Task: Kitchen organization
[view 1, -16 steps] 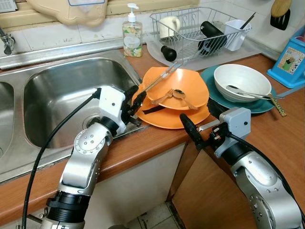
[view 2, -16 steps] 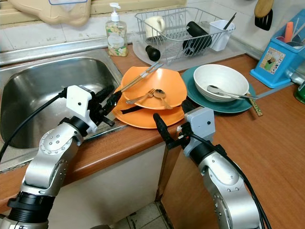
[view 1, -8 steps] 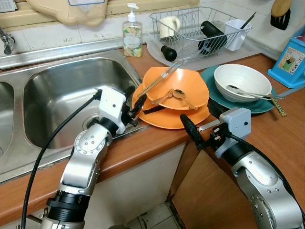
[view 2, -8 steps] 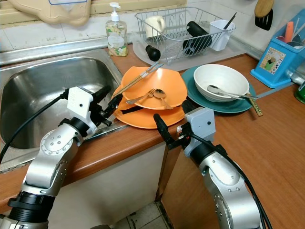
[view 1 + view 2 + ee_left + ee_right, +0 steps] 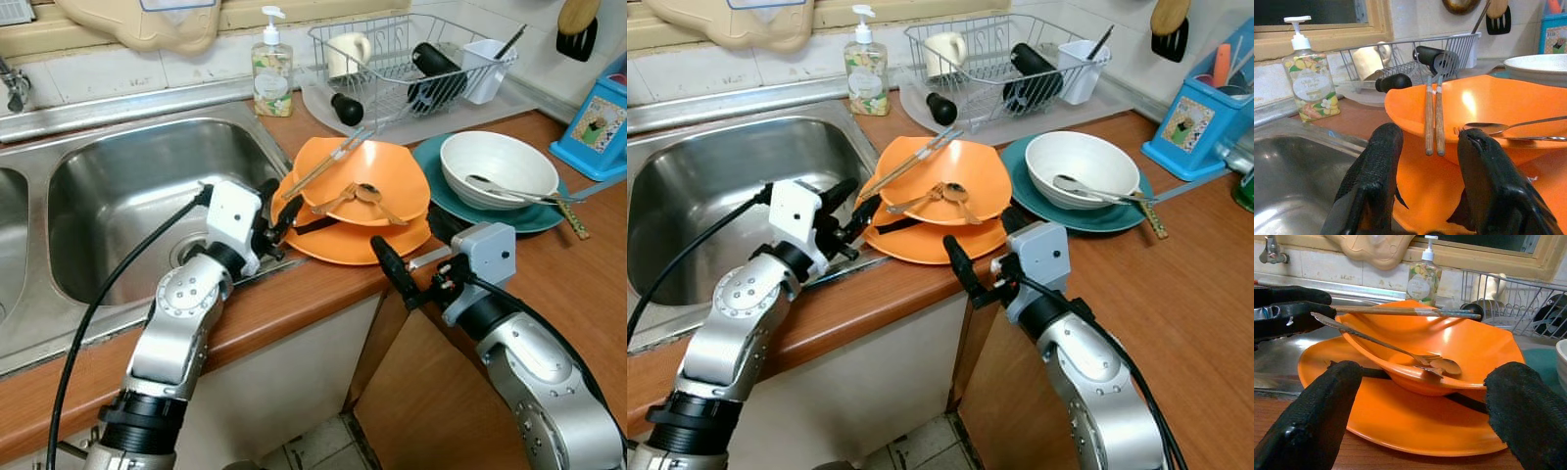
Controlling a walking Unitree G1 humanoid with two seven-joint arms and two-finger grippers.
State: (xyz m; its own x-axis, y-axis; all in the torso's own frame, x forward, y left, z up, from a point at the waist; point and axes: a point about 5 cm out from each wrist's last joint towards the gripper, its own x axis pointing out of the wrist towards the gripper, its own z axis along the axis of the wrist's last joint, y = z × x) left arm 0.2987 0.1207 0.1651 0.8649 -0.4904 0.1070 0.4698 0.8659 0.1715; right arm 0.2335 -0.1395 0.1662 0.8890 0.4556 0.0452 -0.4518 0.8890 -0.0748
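My left gripper grabs the chopsticks by their wooden ends next, since they stick out past the bowl's rim (image 5: 1413,130) into open space.
An orange bowl (image 5: 382,171) sits on an orange plate (image 5: 343,245) at the counter's front edge, beside the sink (image 5: 127,186). A pair of wooden-handled chopsticks (image 5: 328,162) lies across the bowl's rim, and a fork and spoon (image 5: 362,193) rest inside it. A black utensil (image 5: 313,225) is wedged between bowl and plate. My left gripper (image 5: 279,201) is open at the plate's left rim, its fingers (image 5: 1378,161) framing the chopstick ends (image 5: 1432,122). My right gripper (image 5: 411,245) is open wide at the plate's front edge, level with the bowl (image 5: 1449,352).
A teal plate (image 5: 431,162) holding a white bowl (image 5: 495,162) with utensils sits right of the orange stack. Behind stand a wire dish rack (image 5: 392,59) with a mug and black items, and a soap bottle (image 5: 271,73). A blue holder (image 5: 598,127) stands far right.
My left gripper has opened wider and sunk slightly. The right gripper has barely moved, and the dishes lie as before.
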